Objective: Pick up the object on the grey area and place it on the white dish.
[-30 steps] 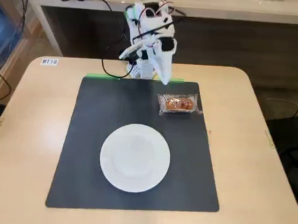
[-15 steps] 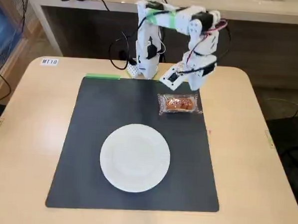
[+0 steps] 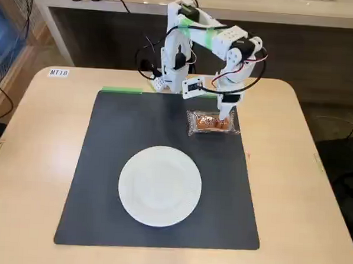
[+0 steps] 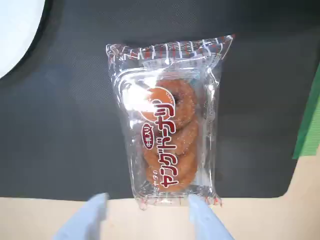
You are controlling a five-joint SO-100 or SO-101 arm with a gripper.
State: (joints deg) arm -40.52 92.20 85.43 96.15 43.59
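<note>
My gripper grabs the clear packet by its donut-filled body (image 3: 211, 122) next, to set it on the white dish (image 3: 160, 185).
The object (image 3: 211, 123) is a clear wrapper with red print holding small orange-brown ring donuts. It lies on the grey mat (image 3: 104, 163) near the mat's back right. In the wrist view the object (image 4: 167, 135) fills the middle, lengthwise towards the camera. My gripper (image 3: 224, 118) hangs just over the object's right end in the fixed view. In the wrist view my gripper (image 4: 149, 212) is open, and its pale blue fingertips (image 4: 202, 217) straddle the packet's near end. It holds nothing. The white dish (image 3: 160, 185) sits empty on the mat's front middle; its edge also shows in the wrist view (image 4: 15, 30).
A green tape strip (image 3: 122, 90) lies along the mat's back edge and shows in the wrist view (image 4: 310, 125). The arm's base (image 3: 171, 72) and its cables stand at the table's back. A label (image 3: 58, 72) is stuck at the back left. Light wood table (image 3: 33, 160) surrounds the mat.
</note>
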